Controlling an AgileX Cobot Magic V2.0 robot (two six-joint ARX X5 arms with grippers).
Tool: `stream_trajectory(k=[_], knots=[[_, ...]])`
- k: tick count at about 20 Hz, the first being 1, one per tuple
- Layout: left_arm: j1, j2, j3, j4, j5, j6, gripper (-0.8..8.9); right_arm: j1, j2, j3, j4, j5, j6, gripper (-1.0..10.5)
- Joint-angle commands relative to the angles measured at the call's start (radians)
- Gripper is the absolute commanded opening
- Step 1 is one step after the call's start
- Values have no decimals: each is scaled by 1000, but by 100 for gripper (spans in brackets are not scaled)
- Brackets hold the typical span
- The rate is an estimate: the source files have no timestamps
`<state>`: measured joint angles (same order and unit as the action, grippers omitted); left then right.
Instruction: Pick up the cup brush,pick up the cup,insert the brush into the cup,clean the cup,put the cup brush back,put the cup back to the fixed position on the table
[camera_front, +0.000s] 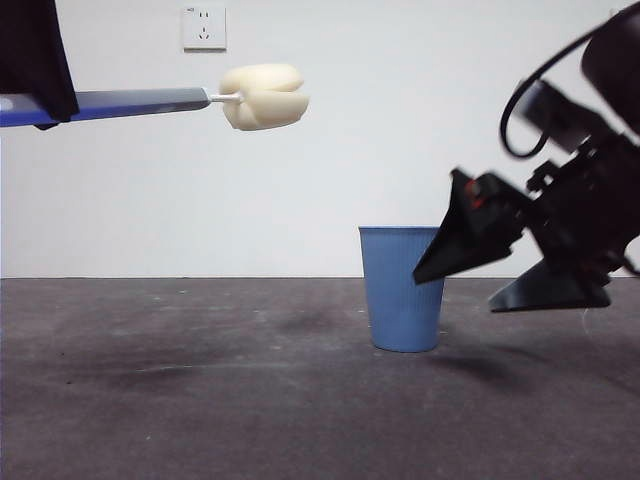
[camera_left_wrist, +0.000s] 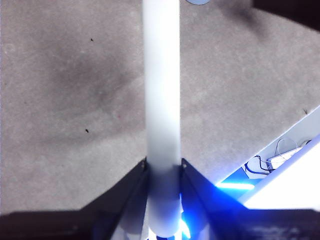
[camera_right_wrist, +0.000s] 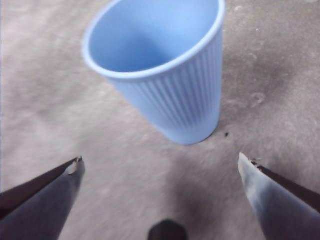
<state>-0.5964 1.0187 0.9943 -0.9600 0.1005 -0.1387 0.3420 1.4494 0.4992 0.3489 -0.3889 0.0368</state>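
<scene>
My right gripper grabs the cup by its ribbed lower side (camera_front: 398, 320) next, to hold the cup open for the brush (camera_front: 262, 96).
The cup brush (camera_front: 262, 96) is held level high at the left, its cream sponge head pointing right. My left gripper (camera_left_wrist: 163, 167) is shut on the brush's grey handle (camera_left_wrist: 161, 95), seen at the upper left edge in the front view. The blue ribbed cup (camera_front: 401, 288) stands upright on the table (camera_front: 200, 380), empty inside (camera_right_wrist: 160, 65). My right gripper (camera_right_wrist: 159, 167) is open, its two jaws spread wide just short of the cup. In the front view the right gripper (camera_front: 480, 270) hangs low at the cup's right side, one jaw overlapping the cup's rim.
A white wall with a socket (camera_front: 204, 28) stands behind the table. Past the table's edge, cables and a white surface (camera_left_wrist: 280, 160) show in the left wrist view.
</scene>
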Motion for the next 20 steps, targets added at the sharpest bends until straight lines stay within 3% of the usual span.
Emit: stream_trajectory(k=[1, 4, 13, 20], knots=[[2, -1, -5, 0, 6, 13, -9, 18, 61, -8, 93, 8, -11, 559], [2, -1, -5, 0, 6, 12, -9, 44, 140, -8, 228, 55, -11, 559], [2, -1, -5, 0, 5, 8, -8, 74, 360, -4, 558, 83, 1, 559], [2, -1, -5, 1, 4, 0, -9, 85, 438, 57, 615, 108, 9, 558]])
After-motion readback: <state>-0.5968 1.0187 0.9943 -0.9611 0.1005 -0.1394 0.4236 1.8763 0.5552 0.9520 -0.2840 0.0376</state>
